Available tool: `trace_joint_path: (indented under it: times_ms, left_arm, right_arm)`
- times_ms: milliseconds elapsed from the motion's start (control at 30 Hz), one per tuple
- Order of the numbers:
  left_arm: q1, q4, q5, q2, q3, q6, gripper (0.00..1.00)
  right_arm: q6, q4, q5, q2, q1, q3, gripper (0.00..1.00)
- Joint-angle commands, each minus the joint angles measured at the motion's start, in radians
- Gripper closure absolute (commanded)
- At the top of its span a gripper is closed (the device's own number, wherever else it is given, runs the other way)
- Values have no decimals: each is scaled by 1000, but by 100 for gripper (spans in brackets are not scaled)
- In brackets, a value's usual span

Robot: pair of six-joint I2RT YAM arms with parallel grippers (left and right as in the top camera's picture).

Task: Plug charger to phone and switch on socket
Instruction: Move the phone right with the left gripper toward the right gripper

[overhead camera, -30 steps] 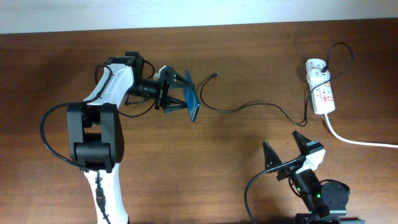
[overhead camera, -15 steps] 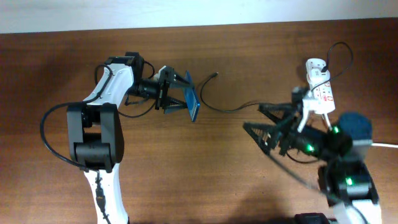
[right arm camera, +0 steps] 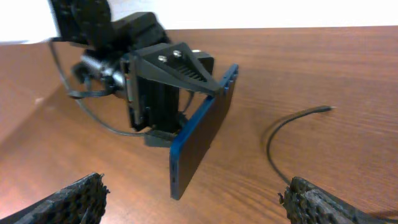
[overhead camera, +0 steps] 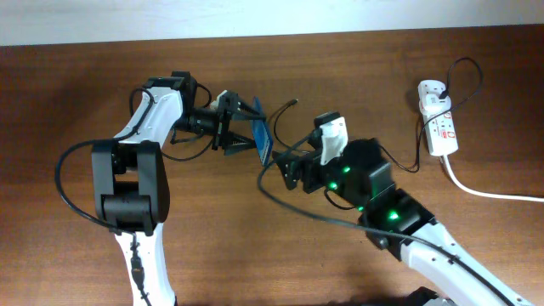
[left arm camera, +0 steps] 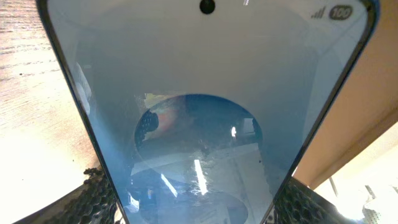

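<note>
My right gripper will take hold of the phone's near end across its thin side, so the phone's far end stays free for my left gripper to retake for plugging.
My left gripper is shut on the phone and holds it standing on its long edge over the table. The phone's blue screen with a dark circle fills the left wrist view. In the right wrist view the phone is seen at a slant, straight ahead. My right gripper is open and empty, just right of the phone; its fingertips frame the bottom of the right wrist view. The charger's thin black cable lies on the table, with its connector tip free beyond the phone. Its other end runs to the white socket.
The socket's thick white cord trails off to the right edge. The wooden table ends at a pale wall along the back. The left arm's own cables loop beside the left gripper.
My right arm has swung from the front right corner up and left to the middle of the table, close to the phone. The left arm and the phone have stayed put.
</note>
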Motion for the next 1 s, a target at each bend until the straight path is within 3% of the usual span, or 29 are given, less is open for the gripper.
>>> trace_joint_path:
  times_ms: [0,200,367,567,967]
  left_arm:
    - [6,-2,56,7,21,19,33]
    - [6,-2,56,7,22,19,33]
    - [6,-2,56,7,21,20,33]
    - [6,-2,56,7,21,20,33]
    - [6,-1,56,7,21,20,33]
  right_arm:
    - [-11,26,325,79,84,8,5]
    - [-10,187,349,256,154,19,5]
    - [-10,202,347,274,163,20,5]
    - [-10,333,303,325,163,24,5]
    - [-6,340,303,437,175,113,16]
